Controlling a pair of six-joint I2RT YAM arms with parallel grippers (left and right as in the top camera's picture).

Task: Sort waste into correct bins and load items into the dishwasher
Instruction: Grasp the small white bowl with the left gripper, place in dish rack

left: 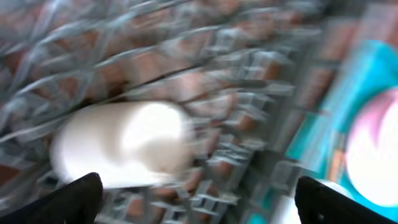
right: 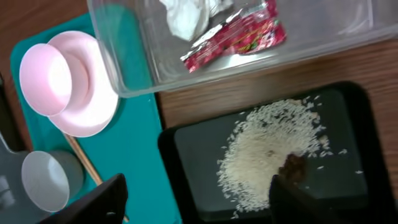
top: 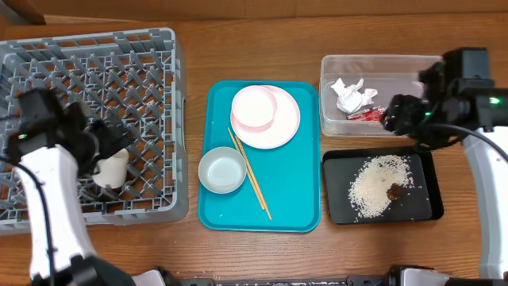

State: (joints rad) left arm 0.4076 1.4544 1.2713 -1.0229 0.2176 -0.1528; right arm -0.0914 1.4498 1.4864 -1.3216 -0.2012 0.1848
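I will tip the pale grey bowl (top: 221,170) into the dish rack, so my left gripper will next grab its rim on the chopsticks side.
The small white cup (top: 112,169) sits in the grey dish rack (top: 143,56) a little right of its middle; it also shows, blurred, in the left wrist view (left: 118,152). My left gripper (top: 107,143) is open just above the cup and holds nothing. The pink plate (top: 282,127) with the pink bowl (top: 252,107) on it and the pale grey bowl (top: 221,170) sit on the teal tray. The tissue (top: 349,94) and red wrapper (top: 367,114) lie in the clear tub (top: 333,67). Rice (top: 377,187) and the brown lump (top: 394,191) lie in the black tray (top: 421,208). My right gripper (right: 196,199) is open and empty above the front part of the clear tub.
A teal serving tray (top: 294,206) lies at the middle of the table with a pair of wooden chopsticks (top: 252,176) on it. The clear tub stands right behind the black tray. Bare wood shows along the front edge.
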